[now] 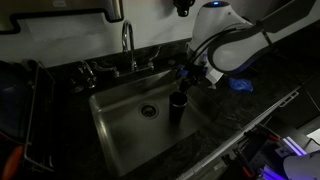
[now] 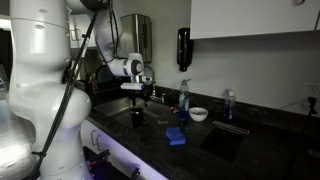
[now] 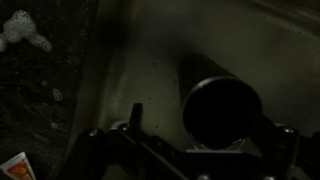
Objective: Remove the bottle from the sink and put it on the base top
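The open fingers hover above the cup's round rim (image 1: 178, 97) (image 3: 187, 104), short of the cup's side below, so it is too early to close on the cup. My gripper lowers first.
The cup (image 1: 178, 106) is a small dark upright cylinder standing in the right part of the steel sink (image 1: 125, 125), near the round drain. It also shows in the exterior view (image 2: 137, 117) and in the wrist view (image 3: 222, 110), where its round rim fills the middle. My gripper (image 1: 186, 80) hangs straight above it, close to its top, as the exterior view (image 2: 137, 97) also shows. In the wrist view the gripper (image 3: 210, 135) is open, with its fingers apart on either side of the rim and not touching it. The black speckled base top (image 1: 215, 115) runs around the sink.
A chrome gooseneck faucet (image 1: 128, 45) stands behind the sink. A dark wire dish rack (image 1: 25, 110) stands on one side. A clear bottle with a blue label (image 2: 183, 100), a white bowl (image 2: 199, 114) and a blue sponge (image 2: 177, 136) are on the counter.
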`<state>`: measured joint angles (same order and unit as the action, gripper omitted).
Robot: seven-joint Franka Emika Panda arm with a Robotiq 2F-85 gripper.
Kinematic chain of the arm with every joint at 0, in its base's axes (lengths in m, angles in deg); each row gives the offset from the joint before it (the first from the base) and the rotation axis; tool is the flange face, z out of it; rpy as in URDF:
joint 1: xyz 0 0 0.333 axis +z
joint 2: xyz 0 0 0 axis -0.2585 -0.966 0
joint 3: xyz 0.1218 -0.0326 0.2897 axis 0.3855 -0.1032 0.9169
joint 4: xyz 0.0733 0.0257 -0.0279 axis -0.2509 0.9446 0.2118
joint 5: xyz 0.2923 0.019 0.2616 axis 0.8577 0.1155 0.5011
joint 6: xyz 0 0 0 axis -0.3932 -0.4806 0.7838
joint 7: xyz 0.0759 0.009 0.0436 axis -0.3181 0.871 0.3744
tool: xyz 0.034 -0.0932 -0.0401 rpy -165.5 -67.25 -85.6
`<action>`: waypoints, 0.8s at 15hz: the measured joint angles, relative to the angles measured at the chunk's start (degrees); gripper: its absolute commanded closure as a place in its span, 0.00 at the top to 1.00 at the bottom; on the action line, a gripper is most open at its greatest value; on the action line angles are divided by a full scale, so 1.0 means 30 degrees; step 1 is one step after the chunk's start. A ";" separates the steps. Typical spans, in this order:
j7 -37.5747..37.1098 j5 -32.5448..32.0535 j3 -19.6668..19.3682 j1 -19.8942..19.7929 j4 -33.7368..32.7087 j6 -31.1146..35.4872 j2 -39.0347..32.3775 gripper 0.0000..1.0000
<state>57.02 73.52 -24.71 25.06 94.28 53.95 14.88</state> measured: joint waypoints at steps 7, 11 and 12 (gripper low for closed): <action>-0.0411 -0.0252 -0.0030 0.0014 -0.0774 0.0039 -0.1247 1.00; -0.0545 -0.0252 -0.0057 0.0016 -0.0877 0.0039 -0.1428 1.00; -0.0592 -0.0252 -0.0086 0.0015 -0.0877 0.0044 -0.1456 1.00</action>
<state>55.24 72.77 -24.97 25.11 91.65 54.09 10.51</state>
